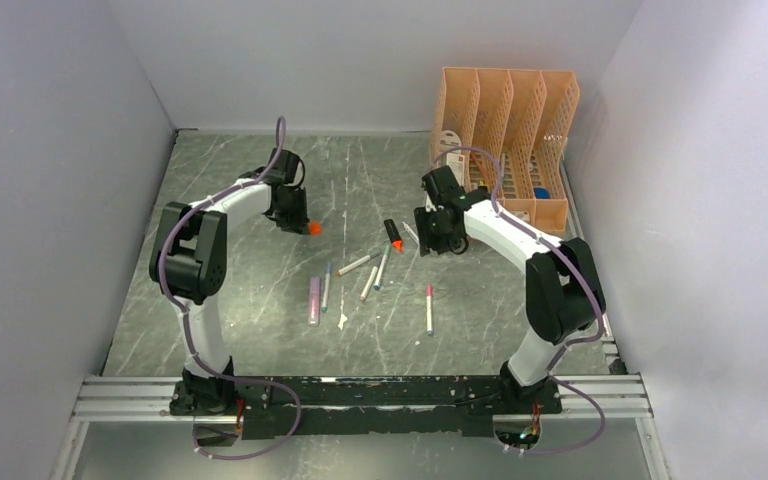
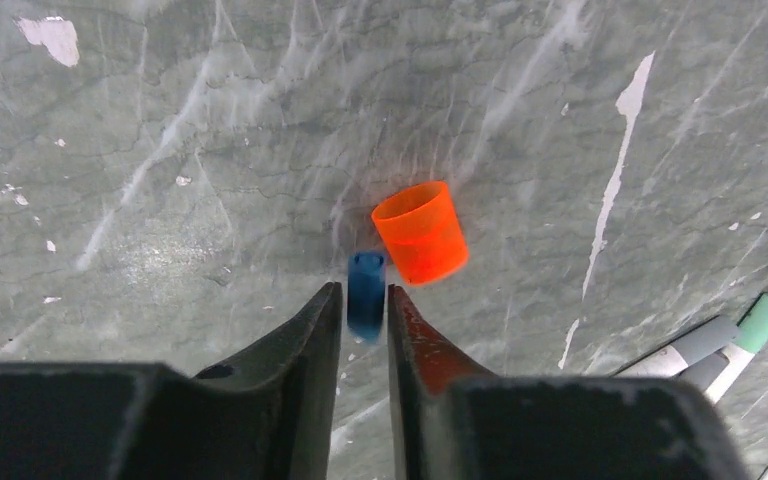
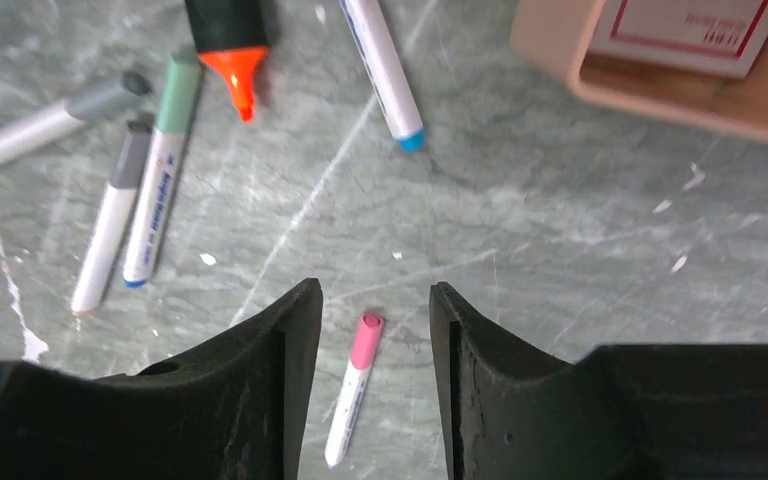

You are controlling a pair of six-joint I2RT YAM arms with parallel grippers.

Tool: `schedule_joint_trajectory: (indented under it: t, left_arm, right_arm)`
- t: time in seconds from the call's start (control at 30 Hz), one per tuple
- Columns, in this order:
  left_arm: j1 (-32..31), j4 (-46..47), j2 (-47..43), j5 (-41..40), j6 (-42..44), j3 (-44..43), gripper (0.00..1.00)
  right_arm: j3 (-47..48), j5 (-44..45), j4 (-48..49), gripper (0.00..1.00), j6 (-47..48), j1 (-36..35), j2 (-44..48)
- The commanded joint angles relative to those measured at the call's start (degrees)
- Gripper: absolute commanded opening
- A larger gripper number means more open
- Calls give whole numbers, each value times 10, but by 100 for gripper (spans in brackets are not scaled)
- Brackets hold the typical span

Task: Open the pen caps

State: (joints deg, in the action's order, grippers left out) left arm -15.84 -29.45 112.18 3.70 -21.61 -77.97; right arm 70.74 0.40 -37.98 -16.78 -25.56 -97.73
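I will next grab the white pen with my right gripper by its white body [image 3: 347, 417]. That leaves the pink cap [image 3: 366, 340] free for my left gripper to open.
My left gripper [image 2: 364, 290] hangs left of the middle of the table, its jaws a narrow gap apart. A blue cap [image 2: 366, 295] sits between the fingertips, blurred, with thin gaps on both sides. An orange cap [image 2: 420, 232] lies loose on the table just beyond it [image 1: 313, 228]. My right gripper [image 3: 372, 290] is open and empty, high above a white pen [image 3: 352, 400] with a pink cap [image 3: 366, 340]. A black marker [image 3: 228, 30] shows a bare orange tip. A white pen [image 3: 380, 65] shows a blue end plug.
Several more pens lie mid-table: a teal-capped one [image 3: 165, 165], grey-capped ones [image 3: 110, 215], and a pink-purple highlighter [image 1: 314, 299]. An orange mesh file organizer [image 1: 505, 140] stands at the back right, its corner near my right gripper [image 3: 660, 70]. Grey walls close in the sides.
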Motion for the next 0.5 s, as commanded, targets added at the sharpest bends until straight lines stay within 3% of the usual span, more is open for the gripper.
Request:
schedule_joint_trajectory:
  t: [0.0,0.3,0.47]
  left_arm:
    - [4,-9,6,-14,6,-15,36]
    - [4,-7,-14,-7,6,-3,48]
    - [-2,-35,-76,2,1,0,58]
  right_arm:
    - [-34,-7,10,44,-16,0,31]
    - [-90,0,14,45,-39,-3,65]
    - [-86,20,-29,46,-58,-11,88]
